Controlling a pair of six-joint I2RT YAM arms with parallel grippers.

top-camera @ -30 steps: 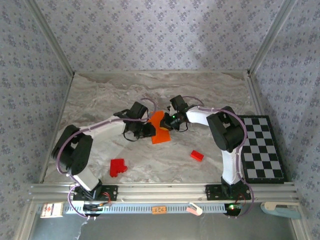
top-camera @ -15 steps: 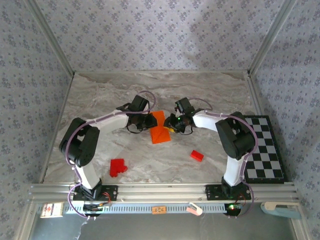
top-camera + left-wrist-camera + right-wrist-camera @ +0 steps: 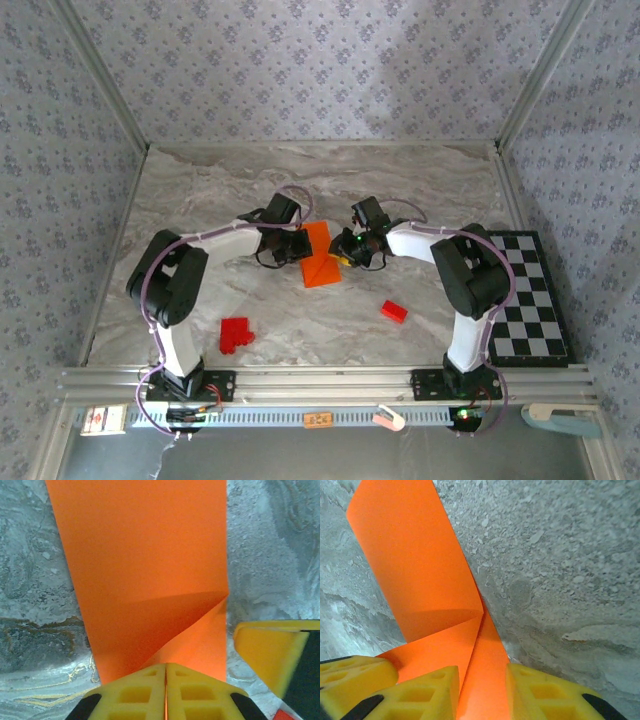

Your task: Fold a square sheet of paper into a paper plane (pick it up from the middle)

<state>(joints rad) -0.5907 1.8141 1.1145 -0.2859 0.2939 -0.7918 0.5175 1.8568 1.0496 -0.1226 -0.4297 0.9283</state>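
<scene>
The paper's raised fold [image 3: 332, 258] [image 3: 477, 679] is opposite my left gripper, and my right gripper will grab it there next. That will lift the paper from the middle for folding.
The square sheet of paper [image 3: 320, 256], bright orange and folded over with a diagonal crease, lies mid-table between both grippers. In the left wrist view the paper [image 3: 150, 570] stretches away from my left gripper [image 3: 165, 666], whose yellow jaws are pressed together with a thin orange edge pinched in the seam. My left gripper [image 3: 298, 247] sits at the paper's left side. My right gripper [image 3: 346, 254] is at its right side. In the right wrist view a raised fold of the paper [image 3: 420, 565] passes between the parted jaws of my right gripper [image 3: 482, 682], which stands open.
Two groups of small red blocks lie nearer the arm bases, one on the left [image 3: 235, 333] and one to the right [image 3: 393, 311]. A black-and-white chequered board [image 3: 522, 297] lies along the right edge. Patterned walls enclose the marbled table [image 3: 200, 190].
My left gripper has closed onto the paper's edge while its arm swung in toward the centre. My right gripper's jaws have parted, and it shifted slightly right.
</scene>
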